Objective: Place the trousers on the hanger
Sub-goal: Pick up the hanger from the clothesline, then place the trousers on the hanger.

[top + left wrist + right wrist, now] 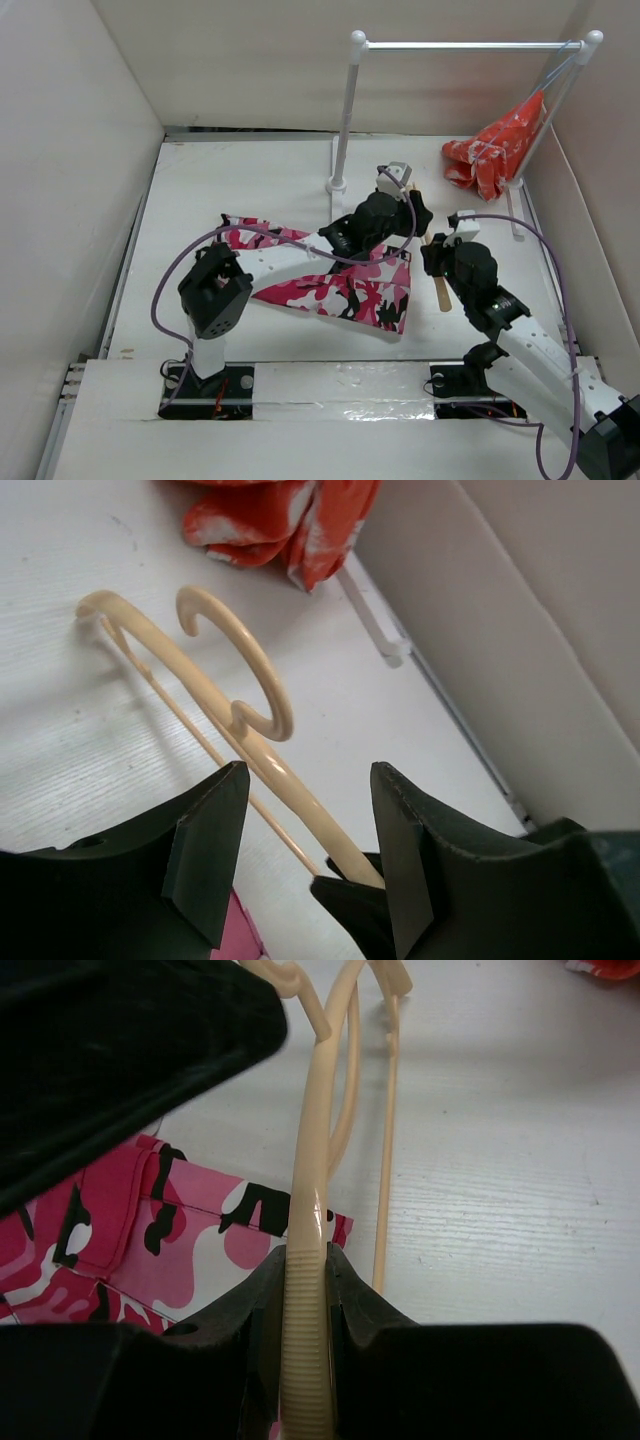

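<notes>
My left gripper grabs the beige hanger where the hook meets the arm [243, 729] next, which leaves the hanger's thin bar free for the trousers.
The camouflage trousers [330, 285] lie folded flat on the table, partly under my left arm; a corner shows in the right wrist view [150, 1230]. The beige hanger [442, 288] is held off the table just right of them. My right gripper [437, 258] is shut on the hanger's ribbed shoulder [308, 1260]. My left gripper [418, 213] is open, its jaws straddling the hanger's arm [250, 720] below the hook without clamping it. The right gripper's fingers [345, 900] show gripping the hanger just beneath.
A white rail [460, 45] on ball-topped posts stands at the back right. A red-orange cloth [495, 150] hangs from it and bunches on the table, also in the left wrist view [280, 520]. White walls enclose the table on three sides.
</notes>
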{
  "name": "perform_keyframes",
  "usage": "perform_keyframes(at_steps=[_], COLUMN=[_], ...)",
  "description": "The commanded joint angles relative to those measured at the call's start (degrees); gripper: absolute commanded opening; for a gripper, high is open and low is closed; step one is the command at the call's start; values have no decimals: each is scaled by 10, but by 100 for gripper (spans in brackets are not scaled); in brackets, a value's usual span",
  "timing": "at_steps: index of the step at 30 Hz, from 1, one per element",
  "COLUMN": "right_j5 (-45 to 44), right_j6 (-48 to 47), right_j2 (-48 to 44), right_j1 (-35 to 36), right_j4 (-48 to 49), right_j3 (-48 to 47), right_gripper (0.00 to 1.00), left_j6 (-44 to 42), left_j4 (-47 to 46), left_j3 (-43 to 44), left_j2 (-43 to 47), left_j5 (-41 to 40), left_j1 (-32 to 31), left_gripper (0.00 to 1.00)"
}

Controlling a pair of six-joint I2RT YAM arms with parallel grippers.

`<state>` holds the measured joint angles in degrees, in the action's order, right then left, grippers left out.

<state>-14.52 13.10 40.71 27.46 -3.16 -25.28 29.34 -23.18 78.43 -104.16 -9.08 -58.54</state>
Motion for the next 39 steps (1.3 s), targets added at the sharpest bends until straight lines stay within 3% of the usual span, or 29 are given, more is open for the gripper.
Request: perform_keyframes(at_steps=[1,11,14,17,18,21,24,28,31,33,36,39], right_j5=[9,22,21,34,35,34,33,48,65,78,84,105], right_j6=[4,3,5,9,11,14,14,14,5,1,-2,9], right_j2=[-6,-5,-11,-9,-10,-13,-28,-52,-82,-107,-137,-155], right_j1=[4,4,4,4,4,4,4,4,4,4,4,4], right_j4=[25,44,43,37,33,33,13,-10,-82,-114,-150,-139], right_j3=[6,19,22,26,27,31,32,22,-16,-29,-43,-15], right_gripper=[0,0,0,1,3,12,24,57,77,84,83,65], left_j6=[-11,-13,-17,-22,-22,-21,-19,-7,21,51,79,120], left_j4=[33,49,40,39,39,32,17,-12,-49,-70,-102,-139], left_j3=[64,118,114,114,110,100,77,19,-44,-76,-131,-189], left_j2=[-18,-82,-86,-90,-88,-82,-69,-40,-4,20,50,76], left_j5=[-57,-106,-122,-131,-132,-138,-140,-138,-122,-112,-113,-124], left_j1=[0,0,0,0,0,0,0,-6,-12,-17,-32,-50], left_gripper=[49,42,35,22,12,0,0,0,0,0,0,0])
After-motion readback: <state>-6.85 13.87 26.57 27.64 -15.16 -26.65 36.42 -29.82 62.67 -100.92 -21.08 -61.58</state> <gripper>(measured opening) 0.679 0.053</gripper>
